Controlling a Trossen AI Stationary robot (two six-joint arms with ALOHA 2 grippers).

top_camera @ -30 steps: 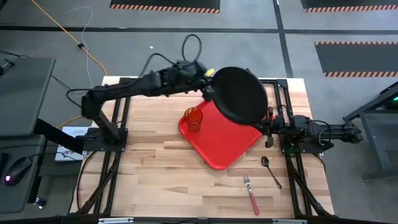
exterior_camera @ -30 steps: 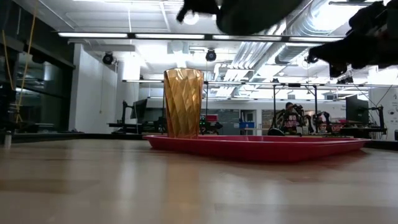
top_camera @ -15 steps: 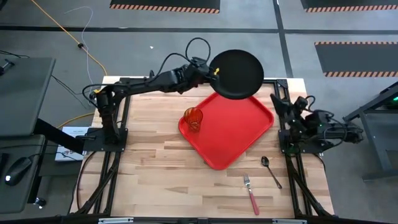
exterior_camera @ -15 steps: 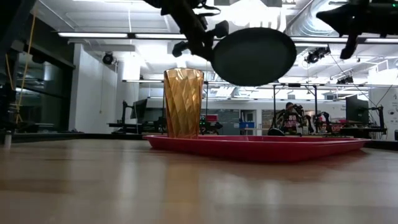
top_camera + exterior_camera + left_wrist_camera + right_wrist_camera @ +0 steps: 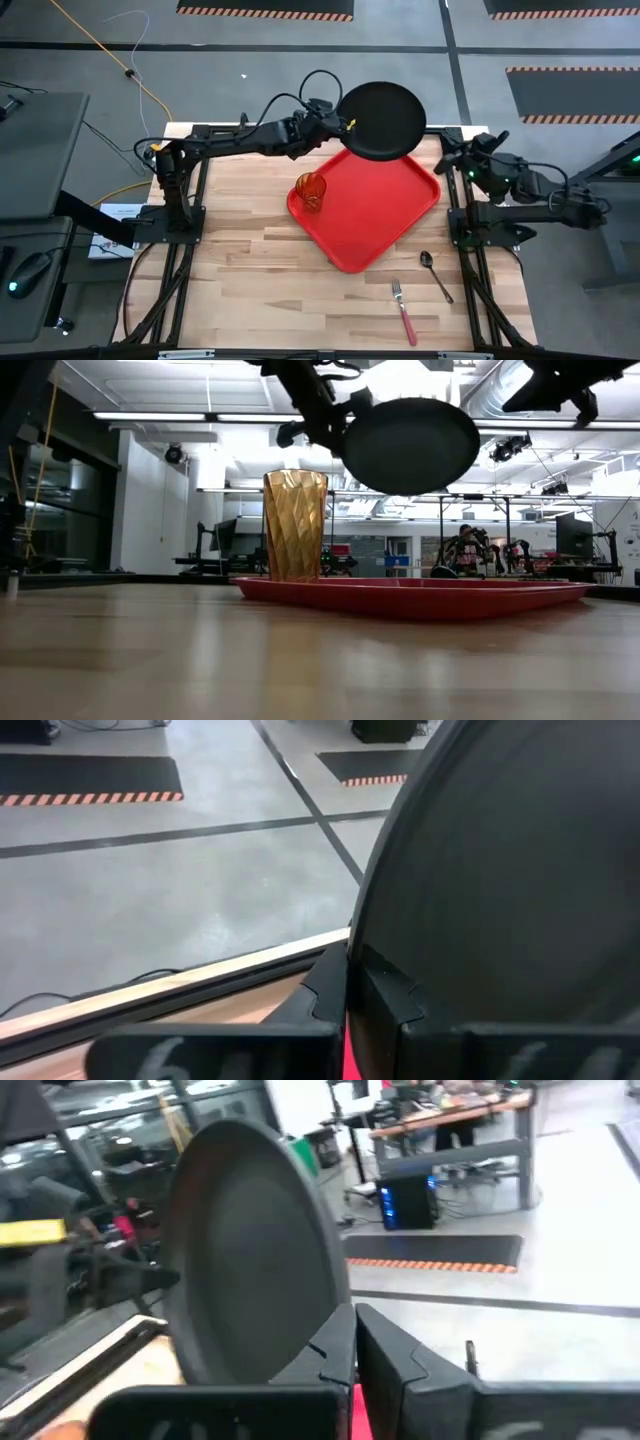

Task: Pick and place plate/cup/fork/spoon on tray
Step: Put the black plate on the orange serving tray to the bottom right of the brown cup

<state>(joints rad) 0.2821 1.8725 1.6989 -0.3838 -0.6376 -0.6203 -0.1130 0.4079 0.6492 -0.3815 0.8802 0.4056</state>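
My right gripper is going to grab the dark plate by its free rim (image 5: pixel 422 122) next, to put it on the red tray (image 5: pixel 375 215).
The dark plate (image 5: pixel 382 120) hangs tilted in the air over the far corner of the red tray (image 5: pixel 375 215). My left gripper (image 5: pixel 343 125) is shut on it; it also shows in the low view (image 5: pixel 345 425). The amber cup (image 5: pixel 311 190) stands upright on the tray's left corner. The spoon (image 5: pixel 435 272) and the red-handled fork (image 5: pixel 403 308) lie on the table near its front right. My right gripper (image 5: pixel 458 160) is raised at the table's far right, shut and empty (image 5: pixel 353 1330). My left gripper pinches the plate's rim (image 5: pixel 362 960) on the side toward the table's left, between its two fingers. The fingers come about level from the table's left. The plate (image 5: pixel 410 445) is lifted clear of the tray and tilted.
The tray lies turned diamond-wise at mid-table, with bare red floor to the right of the cup. Bare wood lies at the table's left and near side. Black frame rails run along both side edges.
My left gripper has carried the plate from above the tray's right half toward the table's far edge and lower; the plate stays tilted. My right gripper has drawn back from the tray's right edge toward the far right and gone up.
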